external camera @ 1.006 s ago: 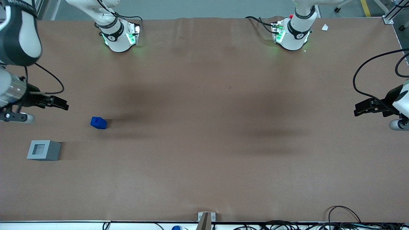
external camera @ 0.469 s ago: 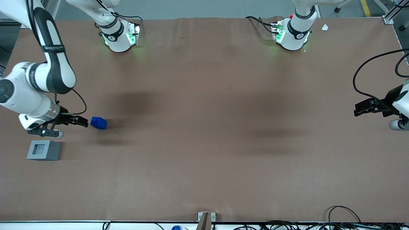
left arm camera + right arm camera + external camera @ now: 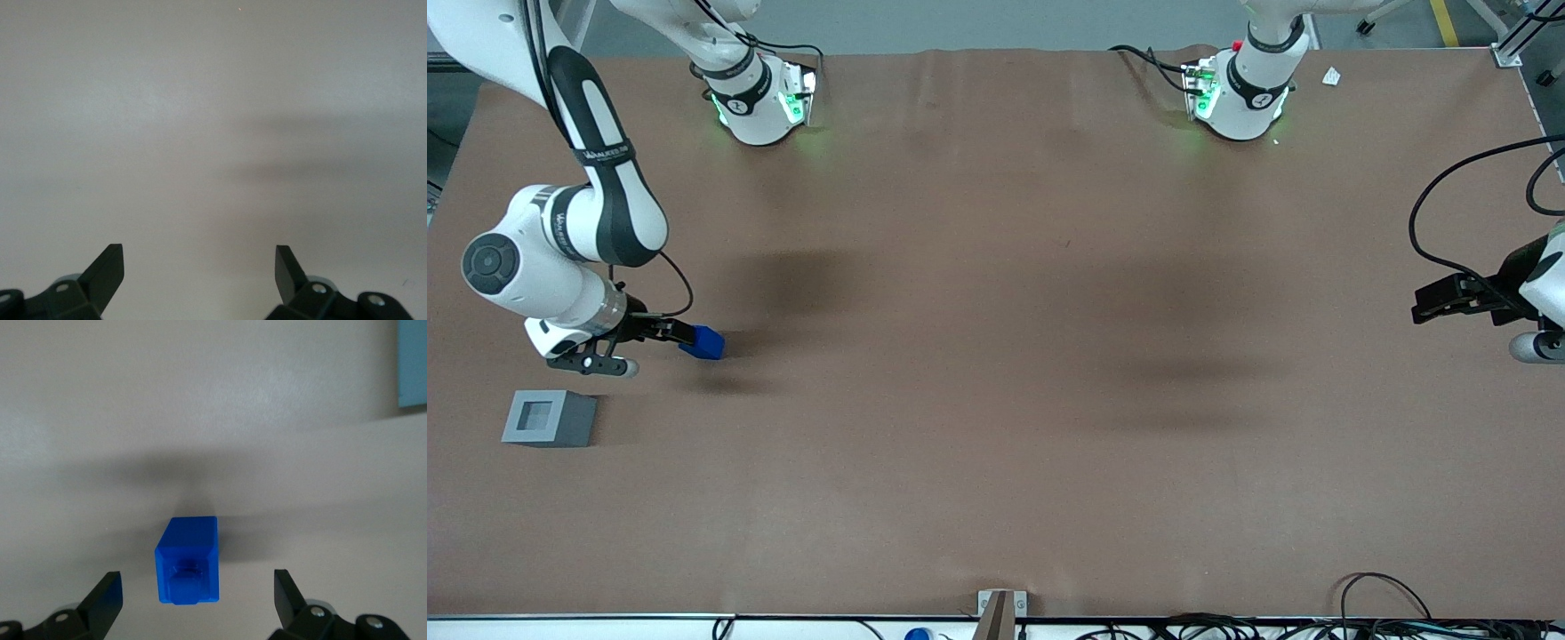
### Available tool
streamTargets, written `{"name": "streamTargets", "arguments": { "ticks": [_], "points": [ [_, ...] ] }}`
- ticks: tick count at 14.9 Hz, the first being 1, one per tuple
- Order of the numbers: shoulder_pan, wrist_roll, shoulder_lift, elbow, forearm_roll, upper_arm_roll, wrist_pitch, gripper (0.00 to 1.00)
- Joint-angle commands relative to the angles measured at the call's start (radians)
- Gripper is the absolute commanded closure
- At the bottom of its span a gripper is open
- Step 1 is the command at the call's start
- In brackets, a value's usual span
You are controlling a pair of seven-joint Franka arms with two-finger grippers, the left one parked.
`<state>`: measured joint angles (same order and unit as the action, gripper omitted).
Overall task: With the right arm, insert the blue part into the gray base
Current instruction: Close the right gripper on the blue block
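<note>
Next, my gripper takes hold of the blue part's stepped nub end (image 3: 700,343), to put the part into the gray base.
The blue part (image 3: 703,342) lies on the brown table, its stepped nub facing the wrist camera (image 3: 189,561). My right arm's gripper (image 3: 685,335) reaches down from above, its tips still higher than the part. In the wrist view the gripper (image 3: 197,593) is open, its black fingers (image 3: 107,595) wide apart on either side of the part and touching nothing. The gray base (image 3: 549,418) sits nearer the front camera than the gripper, recess up, toward the working arm's end of the table.
A brown mat (image 3: 996,356) covers the table. The two arm bases (image 3: 760,98) stand at the edge farthest from the front camera. Cables (image 3: 1387,613) lie along the near edge. The gray base's corner (image 3: 412,363) shows in the right wrist view.
The right arm has swung in from the table's end and lowered toward the blue part; its gripper is now above the part. The blue part and gray base have not moved.
</note>
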<state>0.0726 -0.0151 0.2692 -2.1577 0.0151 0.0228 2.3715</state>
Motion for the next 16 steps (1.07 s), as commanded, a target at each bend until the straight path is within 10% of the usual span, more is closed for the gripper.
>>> {"name": "streamTargets", "arguments": {
  "ticks": [1,16],
  "points": [
    [-0.003,-0.014,-0.012,-0.039,0.003,-0.009,0.029,0.0],
    [-0.013,-0.014,0.031,-0.096,0.003,-0.01,0.138,0.1]
  ]
}}
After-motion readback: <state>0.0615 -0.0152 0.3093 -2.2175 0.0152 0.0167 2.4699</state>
